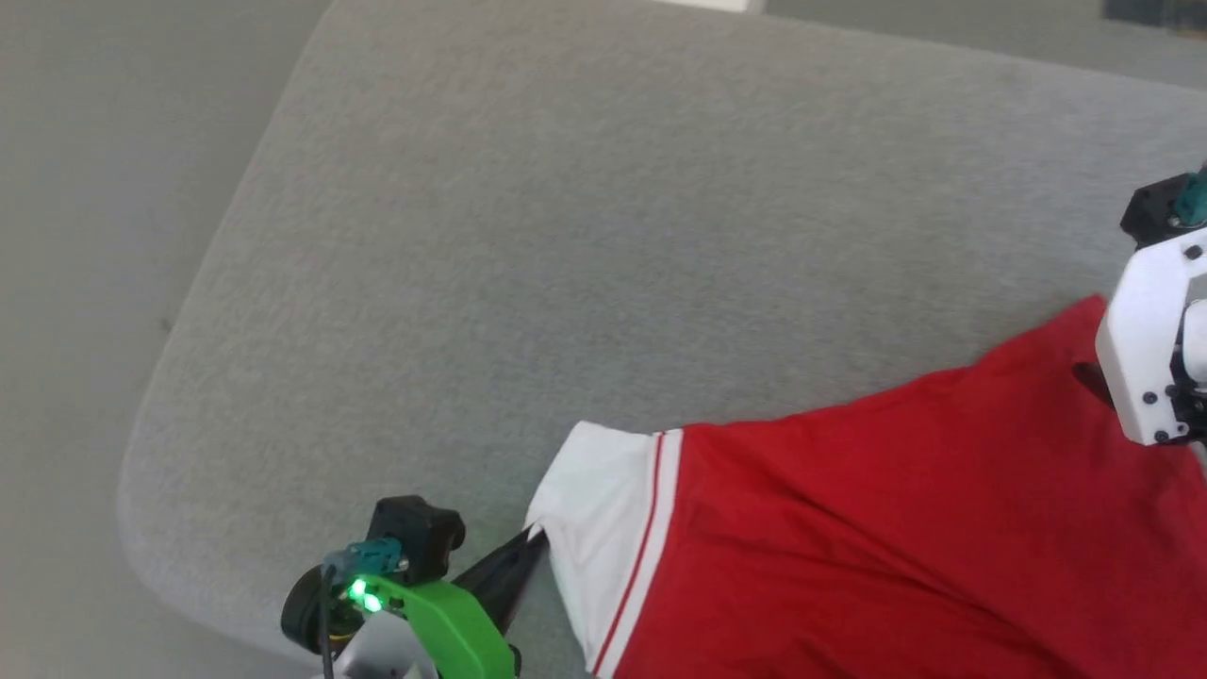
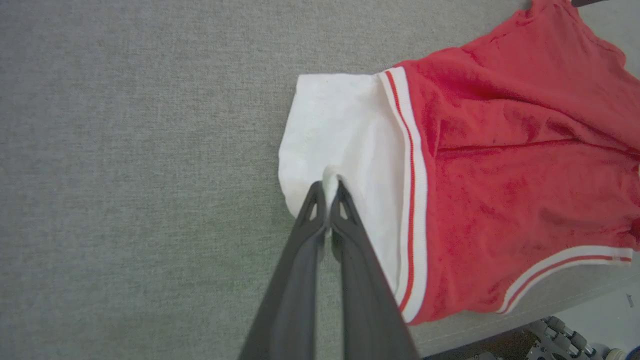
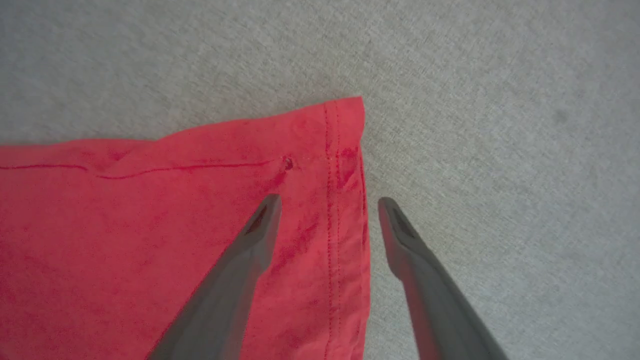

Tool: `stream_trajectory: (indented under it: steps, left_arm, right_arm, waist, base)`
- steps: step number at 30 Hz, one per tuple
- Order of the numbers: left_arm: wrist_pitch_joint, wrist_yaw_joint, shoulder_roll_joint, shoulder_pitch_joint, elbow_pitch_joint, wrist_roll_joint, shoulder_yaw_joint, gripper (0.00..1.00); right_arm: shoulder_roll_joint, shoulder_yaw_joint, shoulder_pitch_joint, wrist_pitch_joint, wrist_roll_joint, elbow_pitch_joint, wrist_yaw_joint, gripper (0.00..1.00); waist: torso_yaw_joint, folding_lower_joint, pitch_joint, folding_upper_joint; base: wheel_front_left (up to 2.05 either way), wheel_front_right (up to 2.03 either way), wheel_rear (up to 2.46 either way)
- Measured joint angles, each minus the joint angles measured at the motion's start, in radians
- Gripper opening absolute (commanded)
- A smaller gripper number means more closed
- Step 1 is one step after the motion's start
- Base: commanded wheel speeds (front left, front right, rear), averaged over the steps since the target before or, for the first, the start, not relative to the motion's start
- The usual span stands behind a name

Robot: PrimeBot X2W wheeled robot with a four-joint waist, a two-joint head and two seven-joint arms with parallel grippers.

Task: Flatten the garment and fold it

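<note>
The red jersey needs to be flattened and folded, so my right gripper will next grab its hemmed corner.
The garment, a red jersey with a white sleeve panel and red-striped white trim, lies spread over the lower right of the grey cushion. My left gripper is shut on the white sleeve, a pinch of cloth showing between its tips; in the head view it sits at the sleeve's left edge. My right gripper stands open over the garment's hemmed corner, one finger above the red cloth, the other above bare cushion, with nothing held.
The cushion's rounded edge drops off to the pale floor on the left. Past the cushion's near edge, wheels of a base show in the left wrist view. Bare grey cushion extends far beyond the garment.
</note>
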Motion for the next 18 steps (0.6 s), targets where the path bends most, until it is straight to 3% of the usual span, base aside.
stream_trajectory:
  steps: [8, 9, 10, 11, 18]
  left_arm:
    - [-0.013, -0.011, -0.031, -0.015, 0.027, 0.001, -0.011, 0.00]
    - [-0.013, -0.015, -0.033, -0.015, 0.030, 0.001, -0.013, 0.00]
    - [-0.013, -0.016, -0.033, -0.015, 0.033, 0.001, -0.014, 0.00]
    - [-0.013, -0.016, -0.034, -0.015, 0.036, 0.001, -0.015, 0.00]
    - [-0.014, -0.017, -0.031, -0.016, 0.049, 0.000, -0.013, 0.00]
  right_arm:
    - [-0.045, 0.053, -0.027, -0.004, -0.009, 0.092, 0.000, 1.00]
    - [-0.051, 0.056, -0.027, -0.004, -0.006, 0.094, 0.000, 0.49]
    - [-0.055, 0.059, -0.027, -0.005, -0.003, 0.094, 0.000, 0.11]
    - [-0.059, 0.064, -0.027, -0.011, 0.001, 0.095, 0.000, 0.00]
    - [-0.056, 0.073, -0.033, -0.127, 0.017, 0.141, 0.000, 0.00]
  waist:
    - [0.067, 0.0000, 0.055, 0.0000]
    - [0.072, 0.0000, 0.060, 0.0000]
    - [0.076, 0.0000, 0.063, 0.0000]
    - [0.080, 0.0000, 0.066, 0.0000]
    - [0.074, 0.0000, 0.047, 0.0000]
  base:
    - [0.00, 0.00, 0.00]
    - [0.00, 0.00, 0.00]
    - [0.00, 0.00, 0.00]
    - [0.00, 0.00, 0.00]
    - [0.00, 0.00, 0.00]
